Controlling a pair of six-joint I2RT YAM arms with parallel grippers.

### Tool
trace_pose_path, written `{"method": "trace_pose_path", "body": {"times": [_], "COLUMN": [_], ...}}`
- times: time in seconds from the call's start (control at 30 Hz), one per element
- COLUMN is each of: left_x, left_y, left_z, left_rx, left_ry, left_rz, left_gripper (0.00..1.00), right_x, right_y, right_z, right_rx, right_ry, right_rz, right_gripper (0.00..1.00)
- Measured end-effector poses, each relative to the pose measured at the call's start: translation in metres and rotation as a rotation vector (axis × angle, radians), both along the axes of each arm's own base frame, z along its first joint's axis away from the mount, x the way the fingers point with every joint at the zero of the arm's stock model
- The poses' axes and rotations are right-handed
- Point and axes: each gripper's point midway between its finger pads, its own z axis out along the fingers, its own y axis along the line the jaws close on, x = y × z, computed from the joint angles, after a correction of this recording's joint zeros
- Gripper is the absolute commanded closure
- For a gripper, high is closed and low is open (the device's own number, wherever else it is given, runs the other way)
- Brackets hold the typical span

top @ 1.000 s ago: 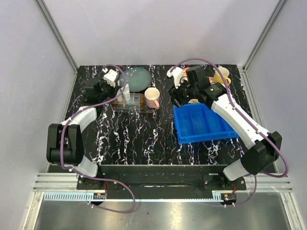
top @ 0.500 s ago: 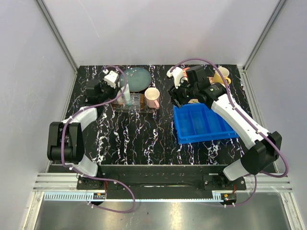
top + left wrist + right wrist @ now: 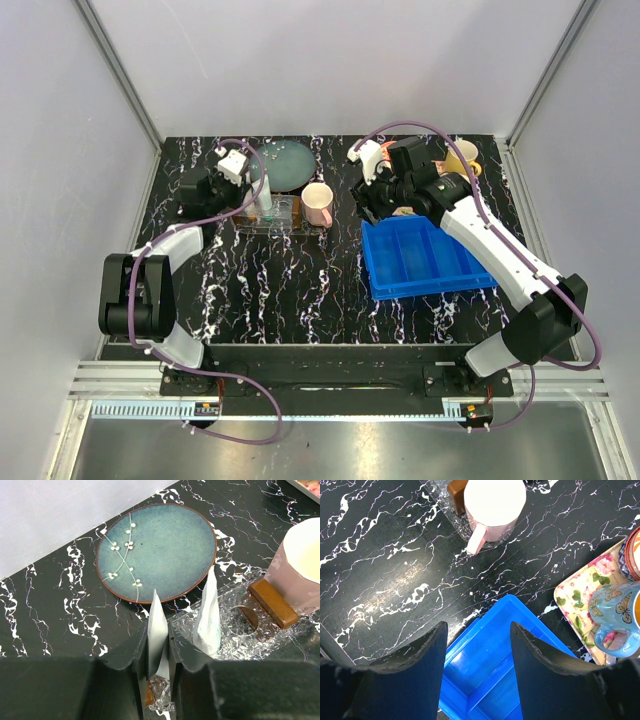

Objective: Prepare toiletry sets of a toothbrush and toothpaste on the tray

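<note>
The white toothpaste tube is upright in the tray and would end upright, so it is time for my left gripper to open now.
My left gripper is shut on a white toothpaste tube, held upright with its flat end up. A brown end piece shows below, at the near end of the clear tray. A second white tube with teal markings stands upright in the tray beside it. The tray's other brown end piece lies next to a pink mug. In the top view the left gripper is over the tray's left end. My right gripper is open and empty above the blue bin's corner. No toothbrush is in view.
A teal plate lies behind the tray. The blue bin sits right of centre. A patterned square tray with a blue butterfly mug stands at the back right. The pink mug touches the tray's right end.
My left gripper has shifted slightly down with the tube in it. The right arm has not moved.
</note>
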Motion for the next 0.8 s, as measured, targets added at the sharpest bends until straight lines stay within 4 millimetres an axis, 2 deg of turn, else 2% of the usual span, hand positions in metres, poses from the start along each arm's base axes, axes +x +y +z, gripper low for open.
{"method": "trace_pose_path", "body": {"times": [0.2, 0.33, 0.8], "left_x": [-0.0014, -0.0017, -0.0019], "left_y": [0.0001, 0.0, 0.0002], "left_z": [-0.0036, -0.0057, -0.0065], "left_rx": [0.0, 0.001, 0.004], "left_ry": [0.005, 0.009, 0.01], "left_rz": [0.0, 0.0, -0.001], "left_gripper": [1.0, 0.95, 0.51], "right_x": [-0.0001, 0.0, -0.0001], "right_y": [0.0, 0.0, 0.0], "right_z": [-0.0001, 0.0, -0.0001], "right_rx": [0.0, 0.0, 0.0], "right_ry": [0.0, 0.0, 0.0], "right_rz": [0.0, 0.0, 0.0], "right_gripper": [0.41, 0.41, 0.41]}}
